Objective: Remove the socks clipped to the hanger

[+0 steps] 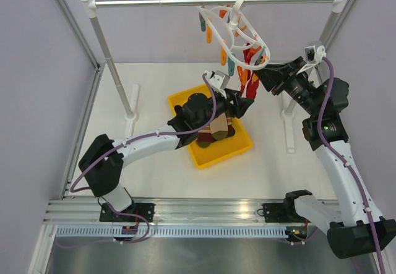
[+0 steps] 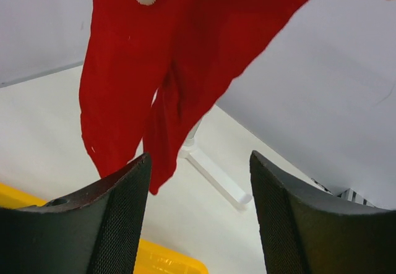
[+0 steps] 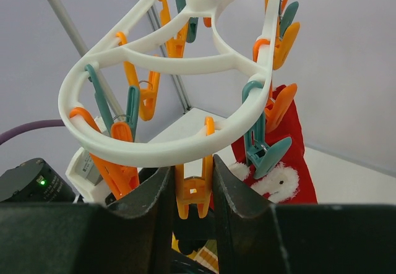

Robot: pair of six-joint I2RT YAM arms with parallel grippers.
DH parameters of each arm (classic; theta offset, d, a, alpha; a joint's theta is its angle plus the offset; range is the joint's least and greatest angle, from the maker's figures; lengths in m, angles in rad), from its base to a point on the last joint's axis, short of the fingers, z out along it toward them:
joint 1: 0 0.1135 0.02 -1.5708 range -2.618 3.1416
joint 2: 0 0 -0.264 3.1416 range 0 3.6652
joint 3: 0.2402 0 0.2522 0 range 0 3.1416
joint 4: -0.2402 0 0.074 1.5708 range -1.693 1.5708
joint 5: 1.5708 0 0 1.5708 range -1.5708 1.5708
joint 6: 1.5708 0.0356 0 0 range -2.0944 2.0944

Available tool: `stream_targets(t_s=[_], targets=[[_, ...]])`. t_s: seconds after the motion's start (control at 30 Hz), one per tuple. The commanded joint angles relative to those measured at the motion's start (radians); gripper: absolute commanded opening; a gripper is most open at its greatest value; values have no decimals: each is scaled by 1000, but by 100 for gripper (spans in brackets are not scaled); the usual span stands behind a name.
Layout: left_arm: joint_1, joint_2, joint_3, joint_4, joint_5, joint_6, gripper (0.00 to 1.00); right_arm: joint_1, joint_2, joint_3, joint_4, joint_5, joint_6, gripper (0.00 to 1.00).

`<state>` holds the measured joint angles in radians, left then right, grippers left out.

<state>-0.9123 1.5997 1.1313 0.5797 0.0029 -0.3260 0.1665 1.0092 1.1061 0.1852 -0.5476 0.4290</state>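
The red sock's lower tip hangs beyond my left gripper's left finger, so closing now would miss it. My left gripper should first move about 3 cm to the right and about 2 cm outward, toward the sock's tip, then close on it.
The white oval hanger hangs from the rail with orange and teal clips. A red sock with a white patch hangs from it, held by a teal clip. My right gripper is at the hanger's lower rim; in the right wrist view it is shut on an orange clip next to the red sock. My left gripper is just below the sock. In the left wrist view it is open, with the sock's lower end above its left finger.
A yellow tray under the hanger holds a tan patterned sock and dark socks. The metal rail stands on two posts with white feet. Grey walls enclose the table.
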Motion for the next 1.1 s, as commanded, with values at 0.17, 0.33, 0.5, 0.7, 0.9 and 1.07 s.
stream_targets(t_s=[0.17, 0.33, 0.5, 0.7, 0.9, 1.07], targets=[[-25, 140, 162, 35, -55, 2, 64, 5, 2, 47, -20, 9, -16, 1], [-31, 161, 186, 45, -84, -33, 60, 5, 2, 49, -30, 15, -19, 1], [-34, 164, 189, 62, -96, -50, 32, 5, 2, 52, -36, 20, -22, 1], [-34, 143, 183, 58, -70, -59, 2, 7, 0, 54, -47, 31, -21, 1], [-34, 62, 105, 71, -34, -62, 2, 7, -9, 64, -96, 110, -29, 2], [-36, -1, 35, 88, -20, -68, 2, 7, -14, 70, -125, 141, -25, 15]])
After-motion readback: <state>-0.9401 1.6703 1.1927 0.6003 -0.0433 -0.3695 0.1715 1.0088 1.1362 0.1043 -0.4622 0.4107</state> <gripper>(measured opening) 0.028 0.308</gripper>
